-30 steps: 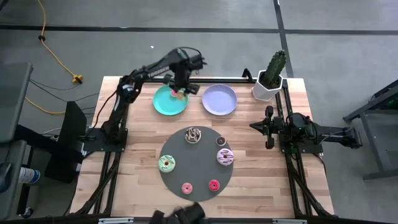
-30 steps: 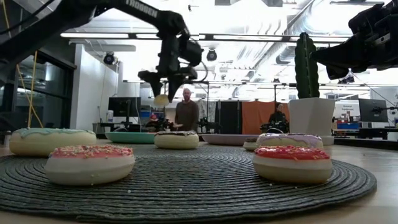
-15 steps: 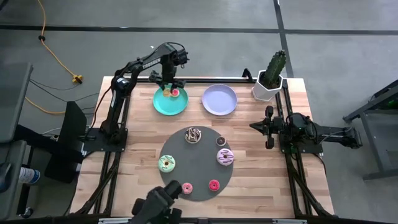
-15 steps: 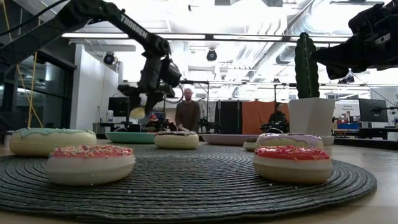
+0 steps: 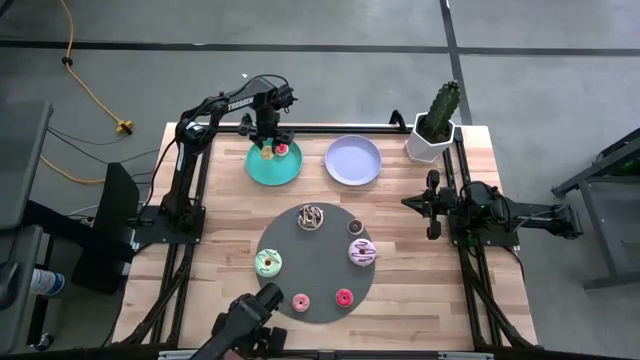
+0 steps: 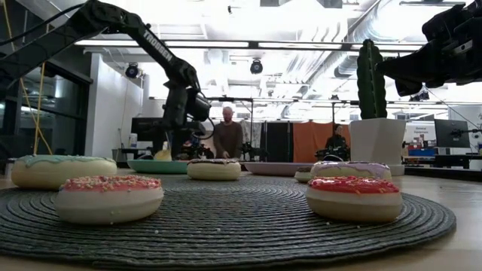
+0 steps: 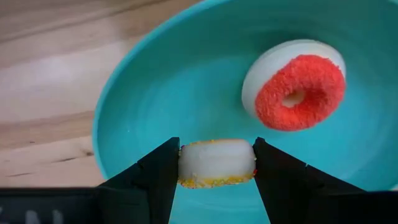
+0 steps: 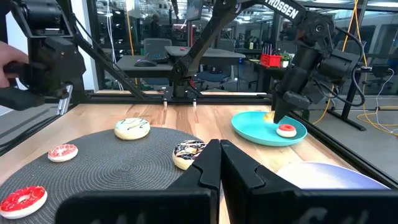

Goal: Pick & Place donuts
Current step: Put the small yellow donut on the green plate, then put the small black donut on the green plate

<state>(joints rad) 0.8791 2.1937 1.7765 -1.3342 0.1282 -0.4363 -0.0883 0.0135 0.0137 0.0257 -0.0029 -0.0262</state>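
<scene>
The yellow donut [image 5: 266, 152] is down inside the teal plate [image 5: 275, 168], level with the red donut, and would rest there, so my left gripper opens now.
My left gripper [image 5: 266, 149] is low over the teal plate [image 5: 275, 168] at the table's far side, shut on a small yellow donut [image 7: 216, 163]. A small red donut [image 7: 298, 87] lies flat on that plate beside it. Several more donuts sit on the big dark grey disc [image 5: 320, 275]: chocolate-sprinkled [image 5: 311, 217], small brown [image 5: 355, 227], pink-striped [image 5: 362, 252], green-iced [image 5: 268, 263], pink [image 5: 300, 302] and red [image 5: 344, 297]. My right gripper [image 8: 220, 158] is shut and waits at the table's right side [image 5: 432, 205]. My left gripper pinches the yellow donut by its outer rim [image 7: 186, 163], one finger on each opposite side. The fingers come from above, pointing down. The donut's pale side faces the wrist camera, with yellow icing along one edge. Whether it touches the plate, I cannot tell.
A lilac plate [image 5: 353, 160] lies right of the teal one. A potted cactus [image 5: 437, 125] stands at the far right corner. A dark device [image 5: 250, 322] reaches in over the near edge, with a person's hand [image 8: 9, 67] beside it. Bare wood lies left and right of the disc.
My left gripper has carried the yellow donut toward the table's left across the teal plate and lowered it close to the plate, staying shut on it. The dark device at the near edge has shifted left.
</scene>
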